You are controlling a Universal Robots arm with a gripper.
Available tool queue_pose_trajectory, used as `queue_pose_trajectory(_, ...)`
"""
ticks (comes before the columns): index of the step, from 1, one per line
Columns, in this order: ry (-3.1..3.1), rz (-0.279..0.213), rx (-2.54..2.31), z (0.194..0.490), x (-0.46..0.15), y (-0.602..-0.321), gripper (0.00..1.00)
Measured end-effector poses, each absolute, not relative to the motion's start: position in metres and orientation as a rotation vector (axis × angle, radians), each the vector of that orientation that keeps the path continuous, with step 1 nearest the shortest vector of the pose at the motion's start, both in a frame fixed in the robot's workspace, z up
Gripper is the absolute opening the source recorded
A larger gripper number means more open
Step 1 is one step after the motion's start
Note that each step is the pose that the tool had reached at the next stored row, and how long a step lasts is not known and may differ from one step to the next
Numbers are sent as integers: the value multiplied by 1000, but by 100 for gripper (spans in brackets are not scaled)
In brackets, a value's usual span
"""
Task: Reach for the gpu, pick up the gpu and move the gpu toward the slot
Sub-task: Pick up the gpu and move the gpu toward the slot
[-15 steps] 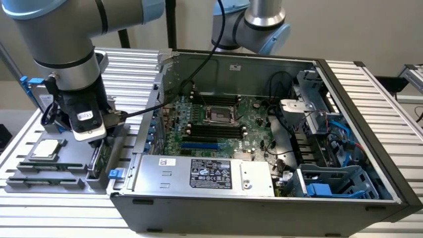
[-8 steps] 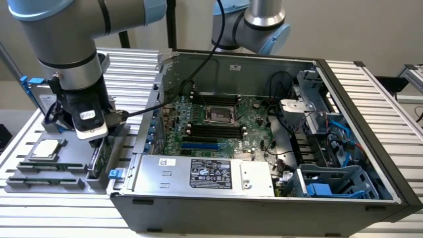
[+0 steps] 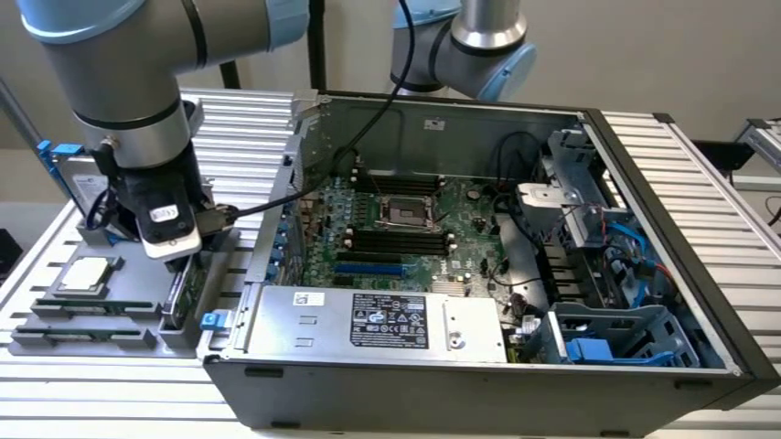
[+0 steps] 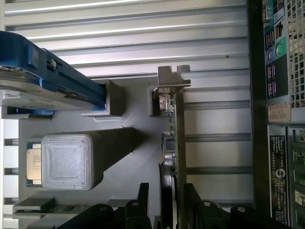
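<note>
The GPU's silver bracket (image 4: 172, 80) should stay free on the way to the slot, so my gripper should next grab the GPU by its long board edge (image 4: 179, 191).
The gpu (image 4: 178, 138) is a thin green card standing on edge in the grey holder tray (image 4: 138, 109), its silver bracket (image 4: 172, 78) at the far end. In the exterior view the gpu (image 3: 181, 294) sits in the tray at the exterior view's left, beside the computer case. My gripper (image 4: 167, 206) is open, with one black finger (image 4: 142, 202) on each side of the card's near end and gaps showing. From outside, the gripper (image 3: 183, 267) hangs straight down over the card. A blue slot (image 3: 366, 271) lies on the motherboard inside the case.
The tray also holds a square CPU chip (image 3: 86, 274), a silver hard drive with blue rails (image 4: 47, 81) and memory sticks (image 3: 91, 306). The open computer case (image 3: 683, 274) lies on the ribbed metal table (image 3: 732, 201). A second arm (image 3: 482, 46) stands behind it.
</note>
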State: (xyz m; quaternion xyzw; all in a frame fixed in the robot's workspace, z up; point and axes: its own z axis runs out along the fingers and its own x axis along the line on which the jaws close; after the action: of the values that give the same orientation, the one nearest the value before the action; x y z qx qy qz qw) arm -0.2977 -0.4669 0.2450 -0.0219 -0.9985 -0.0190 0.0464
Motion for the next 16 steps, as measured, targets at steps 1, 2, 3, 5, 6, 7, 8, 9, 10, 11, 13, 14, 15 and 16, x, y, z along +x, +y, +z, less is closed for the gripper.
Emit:
queue_pose_trajectory(1, -3047, -58, -66, 245, -298, -467, 42)
queue_pose_trajectory(2, -3047, -58, -66, 244, -297, -467, 42)
queue_pose_trajectory(3, -3046, -58, -65, 244, -297, -467, 42)
queue_pose_trajectory(5, -3045, -58, -65, 244, -296, -467, 42)
queue_pose_trajectory(6, -3044, -58, -65, 244, -296, -467, 42)
queue_pose_trajectory(7, -3044, -58, -64, 244, -296, -467, 42)
queue_pose_trajectory(8, -3043, -58, -64, 244, -296, -467, 42)
queue_pose_trajectory(9, -3042, -58, -64, 244, -296, -467, 42)
queue_pose_trajectory(10, -3041, -58, -64, 243, -296, -467, 42)
queue_pose_trajectory(11, -3040, -58, -64, 243, -296, -467, 40)
queue_pose_trajectory(13, -3038, -57, -64, 243, -296, -467, 34)
queue_pose_trajectory(14, -3037, -57, -64, 243, -296, -467, 34)
queue_pose_trajectory(15, -3037, -57, -64, 243, -296, -467, 27)
queue_pose_trajectory(16, -3036, -57, -64, 243, -296, -467, 27)
